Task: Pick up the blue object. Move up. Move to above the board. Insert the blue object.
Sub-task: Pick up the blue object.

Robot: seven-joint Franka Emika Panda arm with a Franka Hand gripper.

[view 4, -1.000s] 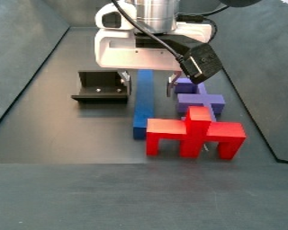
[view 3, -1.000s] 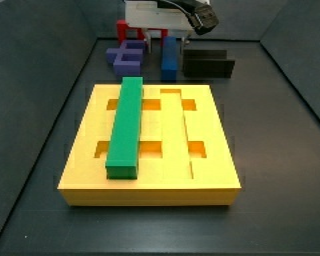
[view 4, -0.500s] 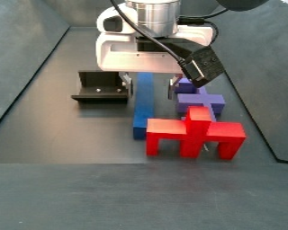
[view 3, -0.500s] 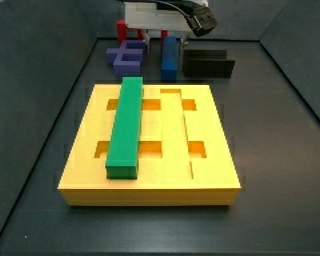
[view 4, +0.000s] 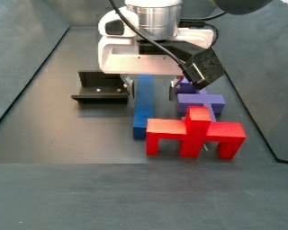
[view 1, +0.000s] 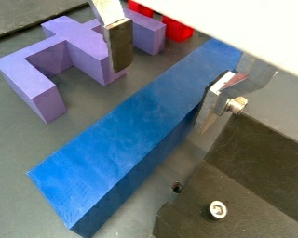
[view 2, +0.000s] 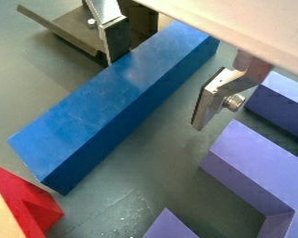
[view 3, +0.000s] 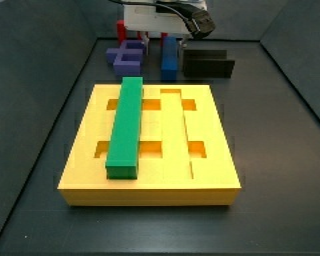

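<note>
The blue object needs to go into the board (view 3: 190,150). My gripper will next grab the blue bar across its narrow width (view 3: 170,56) to insert it there.
The blue object (view 1: 127,139) is a long dark blue bar lying flat on the dark floor, also seen in a side view (view 4: 141,106). My gripper (view 1: 168,74) is open and straddles its far end. One finger (view 1: 115,42) stands on the purple block's side and one finger (view 1: 220,100) on the fixture's side. Neither finger visibly presses on the bar. In another wrist view the gripper (view 2: 162,67) stands the same way over the blue object (view 2: 115,102). The yellow board (view 3: 190,150) lies in front with a green bar (view 3: 125,125) in one groove.
A purple-blue E-shaped block (view 4: 197,97) lies beside the bar, and a red block (view 4: 194,135) stands near the bar's end. The dark fixture (view 4: 101,87) sits on the bar's other side. Dark walls close in the floor.
The gripper has shifted slightly around the blue bar's end, seemingly a little lower. Its jaws stay open and the bar has not moved.
</note>
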